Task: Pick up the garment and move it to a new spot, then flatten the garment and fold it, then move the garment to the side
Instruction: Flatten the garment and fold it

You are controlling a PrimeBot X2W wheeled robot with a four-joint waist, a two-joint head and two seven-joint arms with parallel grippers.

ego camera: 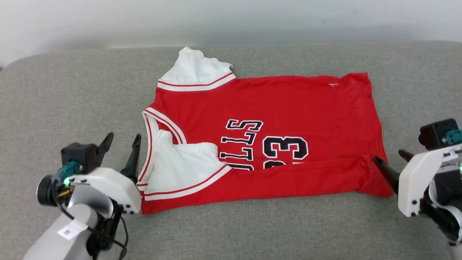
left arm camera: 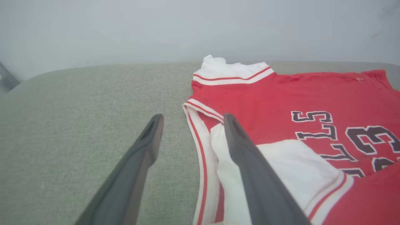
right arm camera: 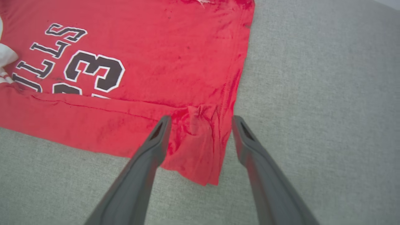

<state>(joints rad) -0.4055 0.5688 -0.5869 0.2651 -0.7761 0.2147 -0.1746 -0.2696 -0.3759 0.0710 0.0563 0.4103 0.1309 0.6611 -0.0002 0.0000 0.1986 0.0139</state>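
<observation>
My left gripper grips the garment by the white sleeve's outer corner [ego camera: 186,51] next, as that corner puckers up while the red body [ego camera: 294,104] lies flat.
The garment [ego camera: 288,108], a red jersey with white sleeves and black lettering, lies spread on the grey cushion with its collar to the left. Its near long edge is folded up over the lower part of the lettering, and the near sleeve lies on the chest. My left gripper [ego camera: 123,136] stands open just left of the collar; in the left wrist view [left arm camera: 192,116] one finger hangs over the white sleeve of the garment [left arm camera: 281,97]. My right gripper [ego camera: 388,155] is open at the near hem corner. Its fingers straddle the creased corner [right arm camera: 202,117] of the garment [right arm camera: 172,47] without holding it.
The grey fabric cushion [ego camera: 72,94] stretches well beyond the garment on both sides and in front. A pale wall [ego camera: 231,18] rises right behind its far edge. The cushion's corner curves away at the far left [ego camera: 21,61].
</observation>
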